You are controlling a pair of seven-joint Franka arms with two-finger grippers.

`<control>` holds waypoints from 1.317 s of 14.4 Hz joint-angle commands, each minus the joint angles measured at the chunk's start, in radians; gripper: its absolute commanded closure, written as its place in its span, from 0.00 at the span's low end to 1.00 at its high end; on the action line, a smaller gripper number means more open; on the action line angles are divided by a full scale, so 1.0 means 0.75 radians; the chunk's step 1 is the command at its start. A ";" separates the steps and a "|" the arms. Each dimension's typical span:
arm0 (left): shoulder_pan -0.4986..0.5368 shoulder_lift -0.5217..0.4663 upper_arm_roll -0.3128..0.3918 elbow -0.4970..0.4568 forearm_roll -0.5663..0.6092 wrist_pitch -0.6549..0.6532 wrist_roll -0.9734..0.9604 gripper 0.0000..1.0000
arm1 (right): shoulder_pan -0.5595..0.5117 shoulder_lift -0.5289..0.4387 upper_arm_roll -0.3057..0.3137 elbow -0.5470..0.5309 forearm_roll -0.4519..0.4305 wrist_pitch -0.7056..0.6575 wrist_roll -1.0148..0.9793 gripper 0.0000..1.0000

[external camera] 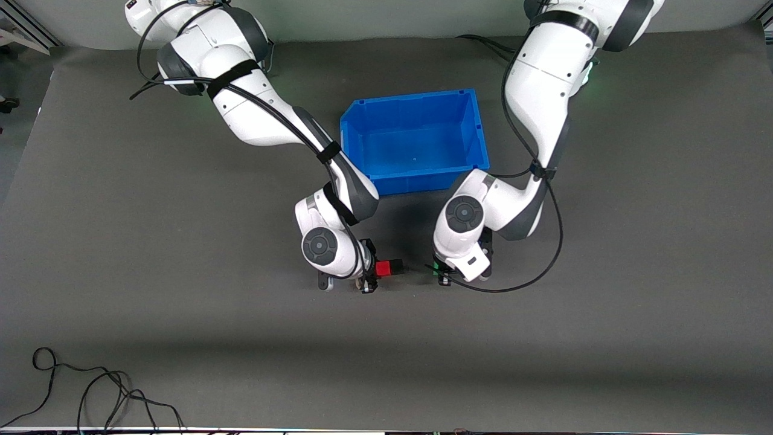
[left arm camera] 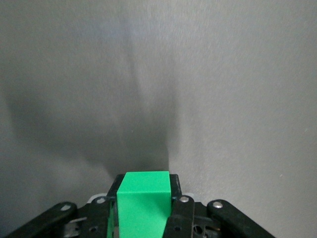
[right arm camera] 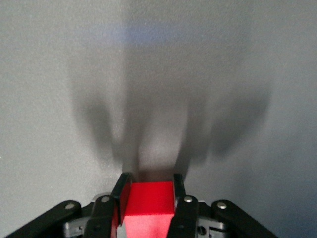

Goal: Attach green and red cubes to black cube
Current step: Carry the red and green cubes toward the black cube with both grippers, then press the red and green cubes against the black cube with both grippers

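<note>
My right gripper holds the red cube and needs to keep holding it and move about 3 cm toward the green cube, until the facing sides of the black and green cubes meet, before it's time to let go. Grey mat shows between those sides.
My right gripper point(external camera: 371, 273) is shut on the red cube point(external camera: 383, 267), nearer the front camera than the blue bin. In the right wrist view the red cube point(right arm camera: 148, 204) sits tight between the two fingers of the right gripper point(right arm camera: 148, 184). The black cube touches the red cube on the side toward the left arm. My left gripper point(external camera: 444, 276) is shut on the green cube point(external camera: 439, 272), of which only a sliver shows. In the left wrist view the green cube point(left arm camera: 143, 206) fills the left gripper point(left arm camera: 145, 184).
An empty blue bin point(external camera: 416, 99) stands between the two arms, farther from the front camera than both grippers. A loose black cable point(external camera: 90, 393) lies on the grey mat at the edge nearest the front camera, toward the right arm's end.
</note>
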 commanded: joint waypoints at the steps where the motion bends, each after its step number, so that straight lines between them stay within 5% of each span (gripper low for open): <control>1: -0.039 0.065 0.025 0.100 -0.010 -0.007 -0.020 1.00 | 0.016 0.044 -0.018 0.065 -0.013 -0.010 0.044 0.89; 19: -0.052 0.139 -0.006 0.217 -0.043 -0.108 -0.039 1.00 | 0.020 0.095 0.019 0.165 0.006 0.028 0.170 0.88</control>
